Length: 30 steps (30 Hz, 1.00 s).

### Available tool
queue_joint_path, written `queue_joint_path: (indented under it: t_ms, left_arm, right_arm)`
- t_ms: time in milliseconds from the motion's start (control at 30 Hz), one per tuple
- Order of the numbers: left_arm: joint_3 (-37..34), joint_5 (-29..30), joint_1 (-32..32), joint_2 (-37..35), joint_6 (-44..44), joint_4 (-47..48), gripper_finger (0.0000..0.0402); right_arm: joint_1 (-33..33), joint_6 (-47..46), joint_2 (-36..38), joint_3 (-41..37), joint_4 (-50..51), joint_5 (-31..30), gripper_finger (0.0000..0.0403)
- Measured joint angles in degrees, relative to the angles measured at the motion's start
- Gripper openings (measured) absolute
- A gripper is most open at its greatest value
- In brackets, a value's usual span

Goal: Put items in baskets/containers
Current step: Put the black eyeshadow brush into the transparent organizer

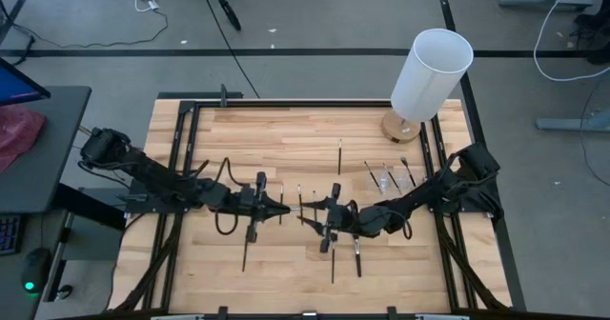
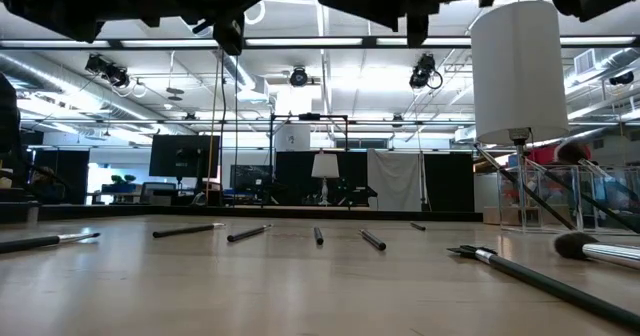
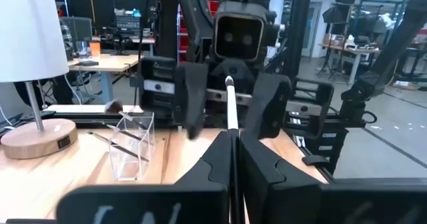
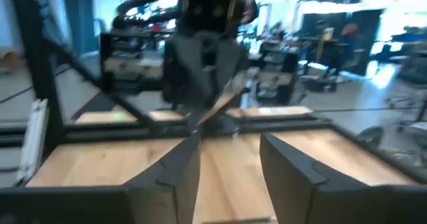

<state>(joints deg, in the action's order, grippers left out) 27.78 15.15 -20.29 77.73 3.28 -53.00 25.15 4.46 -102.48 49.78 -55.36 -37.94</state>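
Note:
The robot's right hand has to reach the brush and grab its pale bristle end (image 1: 305, 207). The brush's dark handle then stays free to go into the clear holder.
My left gripper (image 3: 233, 139) is shut on a thin dark brush (image 3: 230, 107) and hovers over the table's middle (image 1: 284, 209). The brush's pale free end (image 3: 229, 84) points at my right gripper (image 1: 316, 216), which faces it, open. The right fingers (image 3: 190, 101) stand on either side of that end without touching it. Other brushes lie flat on the wood (image 1: 333, 259), (image 2: 248, 233). The clear holder (image 3: 131, 146) stands on the table near the lamp, with a few brushes leaning inside it. My left gripper pinches the brush's dark handle (image 3: 233, 159) between its two fingers. The brush lies along the fingers and juts forward past their tips toward the table's right. It is lifted clear of the table and roughly level.
A tall white lamp (image 1: 431, 72) on a round wooden base stands at the far right corner, beside the clear holder (image 1: 383, 180). Loose brushes lie near the holder (image 1: 340, 156) and near the front edge (image 1: 246, 250), (image 2: 540, 278). Black rails (image 1: 181, 158) frame the table.

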Motion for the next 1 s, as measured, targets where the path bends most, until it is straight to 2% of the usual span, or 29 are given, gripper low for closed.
queue_joint_path:
  t_ms: [167, 367, 467, 767, 1000]
  left_arm:
    - [0.29, -0.01, 0.0, 0.0, -0.69, -0.04, 0.0017]
    - [0.29, 0.06, 0.0, -0.01, -0.69, -0.17, 0.0015]
    - [0.29, 0.12, 0.0, -0.02, -0.69, -0.19, 0.0018]
    - [0.32, 0.87, -0.02, -0.07, -0.75, -0.23, 0.0024]
    - [0.33, 1.84, 0.0, -0.07, -0.84, 0.08, 0.0056]
  right_arm:
    - [-0.53, 0.51, 0.0, 0.42, -1.88, 0.13, 0.0146]
    - [-1.48, 0.54, 0.0, 0.42, -4.68, 6.83, 0.0119]
    - [-1.71, 0.54, 0.0, 0.42, -5.13, 7.53, 0.0102]
    - [-1.7, 0.81, 0.0, 0.42, -5.07, 7.61, 0.0012]
    - [-1.7, 0.71, 0.04, 0.41, -1.7, 7.36, 0.0012]
